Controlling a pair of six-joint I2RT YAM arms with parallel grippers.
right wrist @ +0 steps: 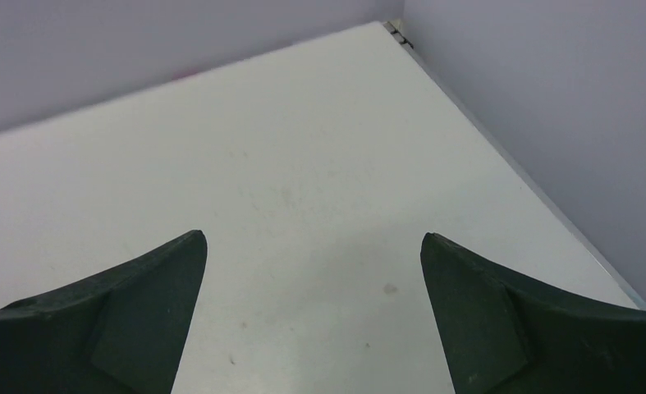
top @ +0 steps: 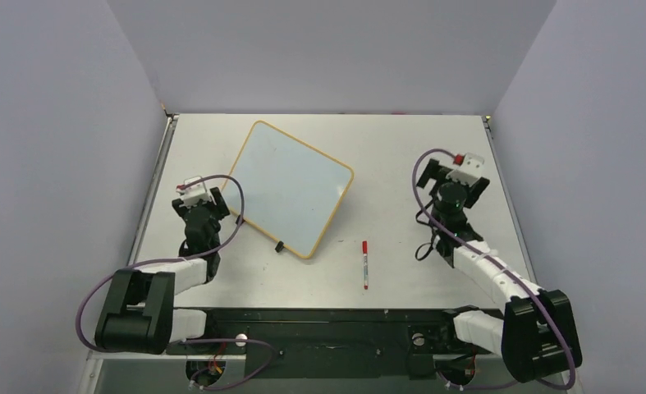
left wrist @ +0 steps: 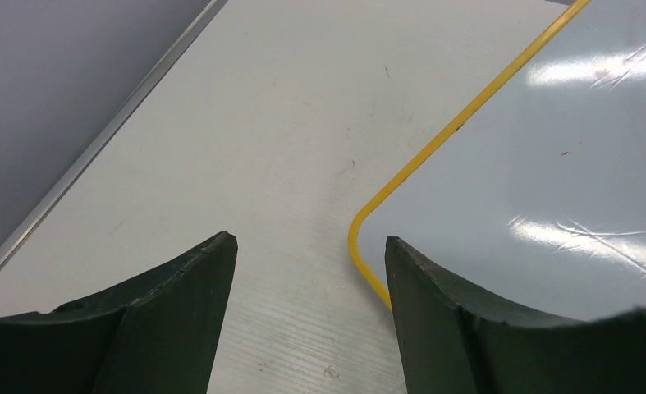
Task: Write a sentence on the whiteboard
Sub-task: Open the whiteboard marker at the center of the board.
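My right gripper reaches the marker and grabs its white body [top: 365,271] next, leaving the marker's red cap free for my left gripper to grab.
The whiteboard [top: 290,185], white with a thin yellow frame, lies tilted on the table left of centre. Its surface is blank and the sentence does not show anywhere on it. A red marker [top: 365,264] lies on the table in front of the board's near corner, apart from both arms. My left gripper [top: 200,199] sits low by the board's left corner, open with nothing in it. In the left wrist view the left gripper [left wrist: 309,240] frames bare table, the whiteboard [left wrist: 549,164] corner just inside its right finger. My right gripper [top: 453,176] [right wrist: 312,235] stands open wide over bare table at the right.
Grey walls close the table on the left, back and right, with a metal rim [left wrist: 98,139] along the left edge. A small black clip [top: 279,246] sits on the board's near edge. Purple cables loop around both arms.
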